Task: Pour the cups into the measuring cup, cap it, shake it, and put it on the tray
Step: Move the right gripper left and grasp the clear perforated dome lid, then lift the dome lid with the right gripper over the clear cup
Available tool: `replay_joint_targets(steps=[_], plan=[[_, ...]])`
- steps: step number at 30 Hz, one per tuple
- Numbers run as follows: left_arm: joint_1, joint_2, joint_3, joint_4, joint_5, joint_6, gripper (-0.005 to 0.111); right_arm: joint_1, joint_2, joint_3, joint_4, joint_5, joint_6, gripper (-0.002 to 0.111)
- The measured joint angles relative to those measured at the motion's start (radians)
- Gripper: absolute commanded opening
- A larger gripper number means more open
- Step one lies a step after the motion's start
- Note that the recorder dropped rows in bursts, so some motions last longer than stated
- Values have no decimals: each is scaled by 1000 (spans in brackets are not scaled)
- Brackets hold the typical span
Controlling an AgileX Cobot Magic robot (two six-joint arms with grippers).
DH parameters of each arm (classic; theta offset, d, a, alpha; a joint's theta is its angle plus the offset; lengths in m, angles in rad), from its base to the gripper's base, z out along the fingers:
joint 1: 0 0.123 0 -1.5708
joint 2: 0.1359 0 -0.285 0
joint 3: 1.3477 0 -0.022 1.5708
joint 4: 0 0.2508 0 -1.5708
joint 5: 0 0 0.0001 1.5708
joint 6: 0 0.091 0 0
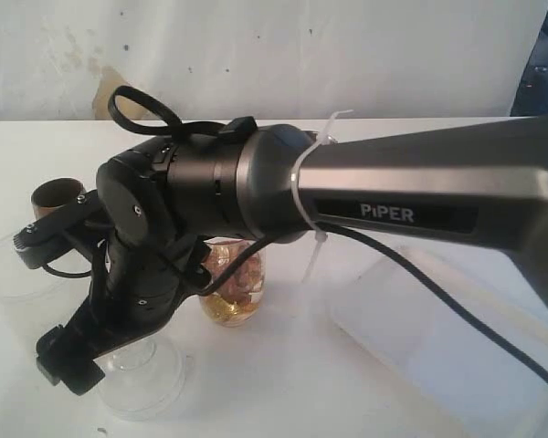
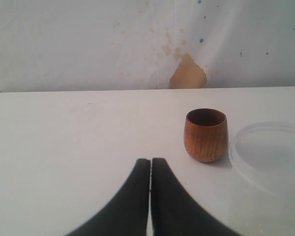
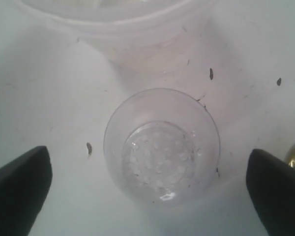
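Note:
My right gripper reaches the clear domed lid next and grabs it by its narrow top (image 3: pixel 157 152) to cap the measuring cup.
My right gripper (image 3: pixel 147 186) hangs open over a clear domed lid (image 3: pixel 162 145), one finger (image 3: pixel 19 184) on each side and apart from it. In the exterior view the right gripper (image 1: pixel 91 365) reaches down at the front left over that lid (image 1: pixel 144 381). The measuring cup (image 1: pixel 230 285) stands upright behind the arm with gold and brown pieces inside. The wooden cup (image 2: pixel 205 135) stands ahead of my left gripper (image 2: pixel 151 161), which is shut on nothing. The frosted cup (image 2: pixel 270 153) sits next to it. The white tray (image 1: pixel 457 360) lies at the right.
The right arm (image 1: pixel 393 196) crosses the exterior view and hides much of the white table (image 1: pixel 283 365). A wall (image 2: pixel 137 39) with a brown patch rises behind the table. The frosted cup (image 3: pixel 137 29) stands close beyond the lid.

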Motion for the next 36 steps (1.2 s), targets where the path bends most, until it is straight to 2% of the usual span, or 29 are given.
replay_joint_targets(steps=[5,8,25,29,36], plan=[[0,0,0,0,0,0,1,4,0,0,-4,0,7,80],[0,0,0,0,0,0,1,6,0,0,-6,-2,7,74],[0,0,0,0,0,0,1,10,35,17,-6,-35,7,73],[0,0,0,0,0,0,1,11,62,17,-7,-31,7,60],[0,0,0,0,0,0,1,11,62,-1,-7,0,7,24]])
